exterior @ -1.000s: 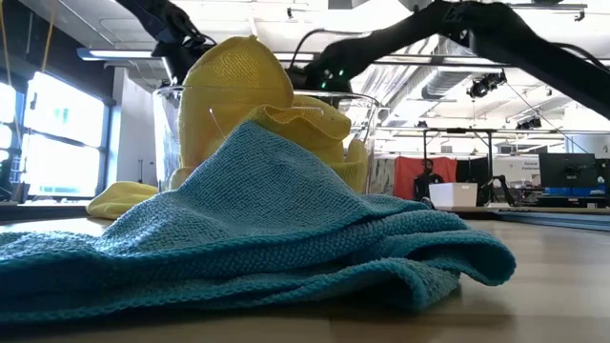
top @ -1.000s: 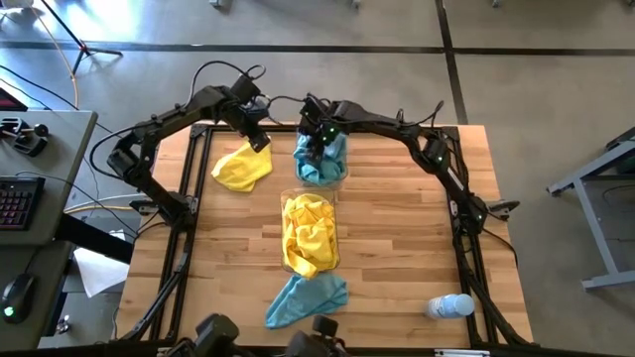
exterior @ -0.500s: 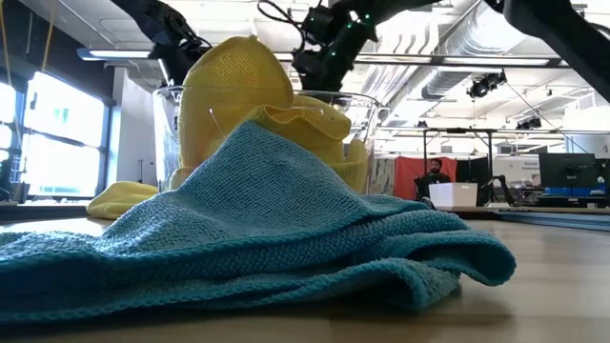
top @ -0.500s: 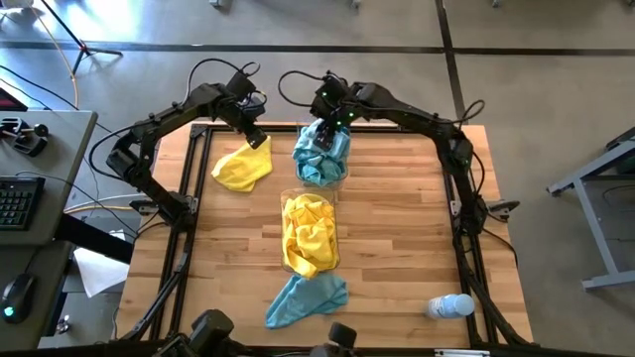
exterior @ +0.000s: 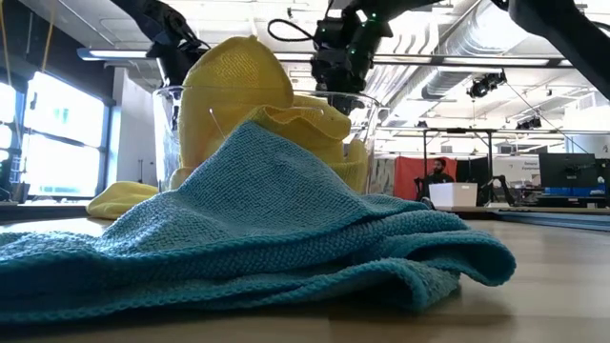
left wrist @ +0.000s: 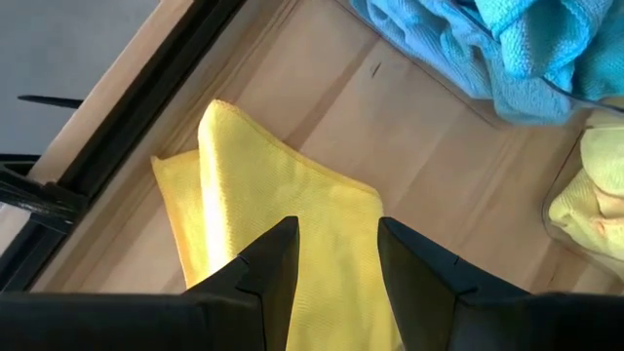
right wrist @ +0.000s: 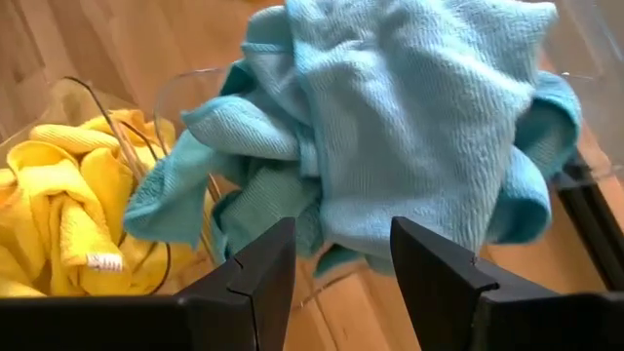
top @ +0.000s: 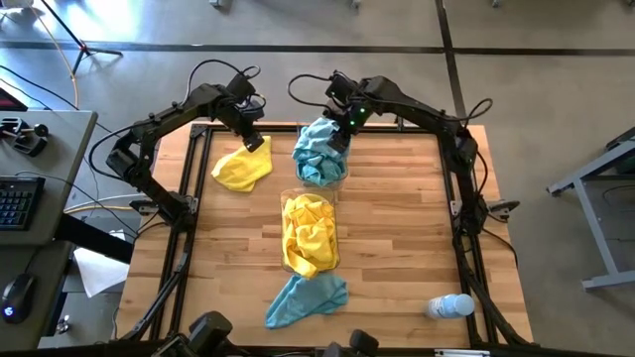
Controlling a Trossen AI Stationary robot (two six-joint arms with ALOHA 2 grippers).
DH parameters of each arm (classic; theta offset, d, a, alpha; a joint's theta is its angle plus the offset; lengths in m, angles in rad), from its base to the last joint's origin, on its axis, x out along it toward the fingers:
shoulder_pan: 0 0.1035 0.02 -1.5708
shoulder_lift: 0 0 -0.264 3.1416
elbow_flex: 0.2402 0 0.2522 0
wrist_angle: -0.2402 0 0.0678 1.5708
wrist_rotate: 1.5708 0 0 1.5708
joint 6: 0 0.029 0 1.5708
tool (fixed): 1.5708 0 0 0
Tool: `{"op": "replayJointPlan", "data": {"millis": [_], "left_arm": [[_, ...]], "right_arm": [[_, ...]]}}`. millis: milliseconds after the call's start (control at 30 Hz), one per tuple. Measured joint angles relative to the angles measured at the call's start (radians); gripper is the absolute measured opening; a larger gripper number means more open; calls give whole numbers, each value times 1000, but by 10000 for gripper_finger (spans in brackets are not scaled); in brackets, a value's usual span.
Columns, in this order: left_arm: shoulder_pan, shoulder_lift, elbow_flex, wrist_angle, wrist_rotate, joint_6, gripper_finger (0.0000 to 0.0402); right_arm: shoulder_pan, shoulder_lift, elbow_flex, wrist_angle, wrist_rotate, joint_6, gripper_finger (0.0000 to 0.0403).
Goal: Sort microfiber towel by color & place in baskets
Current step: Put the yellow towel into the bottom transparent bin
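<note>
I should next grab the yellow towel by its middle (top: 241,171) (left wrist: 302,263) with my left gripper, to sort it into the basket of yellow towels.
A loose yellow towel (top: 241,169) lies flat on the table at the far left. My left gripper (top: 257,142) hangs open just over its far corner (left wrist: 253,195), a finger on either side. The far clear basket (right wrist: 185,83) is heaped with teal towels (top: 317,159). My right gripper (top: 340,136) is open and empty above that heap (right wrist: 409,107). The near basket (exterior: 167,124) is full of yellow towels (top: 310,233). A loose teal towel (top: 306,297) lies spread near the front edge and fills the low view (exterior: 267,238).
A clear plastic bottle (top: 451,305) lies on its side at the front right. Black frame rails (top: 184,228) run along the table's left and right edges. Bare wood lies to the right of both baskets.
My right gripper has risen out of the far basket and drawn back toward the table's far right, leaving the teal towels heaped in the basket.
</note>
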Motion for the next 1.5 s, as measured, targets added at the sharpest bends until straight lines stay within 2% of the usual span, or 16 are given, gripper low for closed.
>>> {"op": "replayJointPlan", "data": {"millis": [200, 500, 567, 700, 767, 867, 933, 1033, 1067, 1233, 1400, 1500], "left_arm": [[12, -4, -28, 20, 0, 20, 131], [50, -51, -367, 146, 6, -52, 131], [44, -64, -433, 194, -33, -95, 131], [12, -68, -524, 266, -197, -146, 131], [-20, -69, -532, 292, -240, -151, 131], [-46, -49, -534, 295, -244, -157, 119], [-56, -39, -533, 296, -239, -187, 88], [-74, -36, -533, 294, -224, -217, 21], [-81, -39, -533, 294, -219, -228, 13], [-110, -58, -537, 286, -177, -259, 5], [-143, -77, -538, 261, -163, -349, 3], [-187, -116, -539, 255, -174, -420, 1]], "right_arm": [[4, -50, 0, -11, 132, 31, 165], [36, -85, 0, -68, 204, 90, 165], [48, -92, 0, -54, 221, 96, 165], [58, -100, 0, 9, 226, 90, 165], [57, -102, 0, 37, 226, 91, 165], [57, -107, 1, 46, 225, 94, 165], [57, -110, 1, 32, 225, 94, 165], [62, -110, 1, -2, 226, 95, 165], [62, -110, 1, -28, 225, 98, 165], [67, -110, 1, -207, 233, 114, 165], [122, -144, -1, -298, 276, 113, 165], [184, -229, -113, -265, 358, 122, 165]]}}
